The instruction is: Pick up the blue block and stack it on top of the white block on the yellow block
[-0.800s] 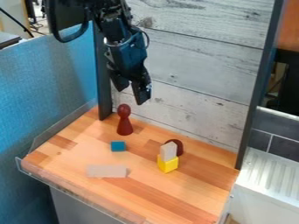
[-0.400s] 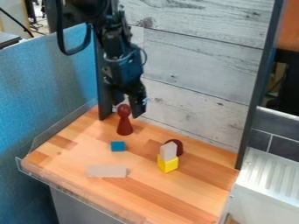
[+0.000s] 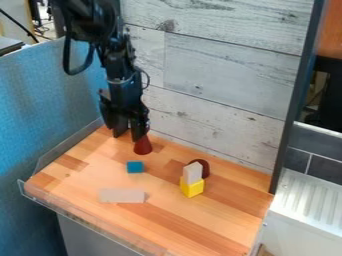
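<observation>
My gripper will next hold the small blue block [image 3: 135,167] by its opposite sides, because the blue block is to go on top of the stack with the grey block.
The black gripper [image 3: 127,135] hangs low over the back left of the wooden surface, its two fingers apart. Its right finger covers the upper part of a dark red pawn-shaped piece [image 3: 143,146], whose cone-like base shows below the fingertip. Whether finger and piece touch, I cannot tell. A small blue block [image 3: 135,167] lies in front of the red piece. Right of centre, a grey block [image 3: 192,173] stands upright on a yellow block [image 3: 192,187], with a dark red rounded piece [image 3: 202,167] just behind. A flat beige block [image 3: 121,195] lies toward the front left.
A clear low rim [image 3: 80,221] runs along the wooden surface's front and left. Whitewashed boards [image 3: 220,90] close off the back, a dark post [image 3: 287,135] stands at the right, and a blue partition [image 3: 50,110] at the left.
The gripper has come down and moved left, from above the red pawn-shaped piece to beside it, now covering its head. The blocks have stayed where they were.
</observation>
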`<state>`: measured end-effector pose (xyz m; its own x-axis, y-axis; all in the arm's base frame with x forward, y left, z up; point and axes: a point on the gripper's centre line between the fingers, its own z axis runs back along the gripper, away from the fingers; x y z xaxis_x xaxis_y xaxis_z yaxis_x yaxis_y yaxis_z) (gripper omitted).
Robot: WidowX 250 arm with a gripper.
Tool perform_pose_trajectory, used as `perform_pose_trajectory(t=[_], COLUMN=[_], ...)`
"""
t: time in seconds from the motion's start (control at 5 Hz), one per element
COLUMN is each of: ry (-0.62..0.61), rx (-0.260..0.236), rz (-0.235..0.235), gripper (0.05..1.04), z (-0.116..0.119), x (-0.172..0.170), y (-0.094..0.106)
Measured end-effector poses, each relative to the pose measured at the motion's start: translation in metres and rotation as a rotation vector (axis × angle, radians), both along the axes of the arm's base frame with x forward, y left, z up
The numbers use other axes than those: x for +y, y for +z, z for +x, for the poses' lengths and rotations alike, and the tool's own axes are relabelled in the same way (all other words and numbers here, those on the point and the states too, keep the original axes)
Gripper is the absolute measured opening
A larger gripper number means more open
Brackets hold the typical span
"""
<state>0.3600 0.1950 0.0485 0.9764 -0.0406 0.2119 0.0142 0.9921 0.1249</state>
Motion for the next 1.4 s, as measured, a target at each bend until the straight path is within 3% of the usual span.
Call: perform_pose_trajectory(t=[0.2,0.4,0.6,0.8,1.2,1.4], ry=[0.151,0.304,0.411,0.442,0.44,0.432], rx=[-0.013,0.025,0.071,0.118,0.155,0.152], rz=[-0.007,-0.035,-0.044,-0.069,-0.078,-0.073], gripper=[1.0,1.0,1.0,1.0,1.0,0.999], z=[0.006,0.005,0.009,0.022,0.031,0.033], x=[0.012,0.015,0.015,0.001,-0.008,-0.006], y=[-0.014,-0.03,-0.034,-0.043,-0.059,-0.058])
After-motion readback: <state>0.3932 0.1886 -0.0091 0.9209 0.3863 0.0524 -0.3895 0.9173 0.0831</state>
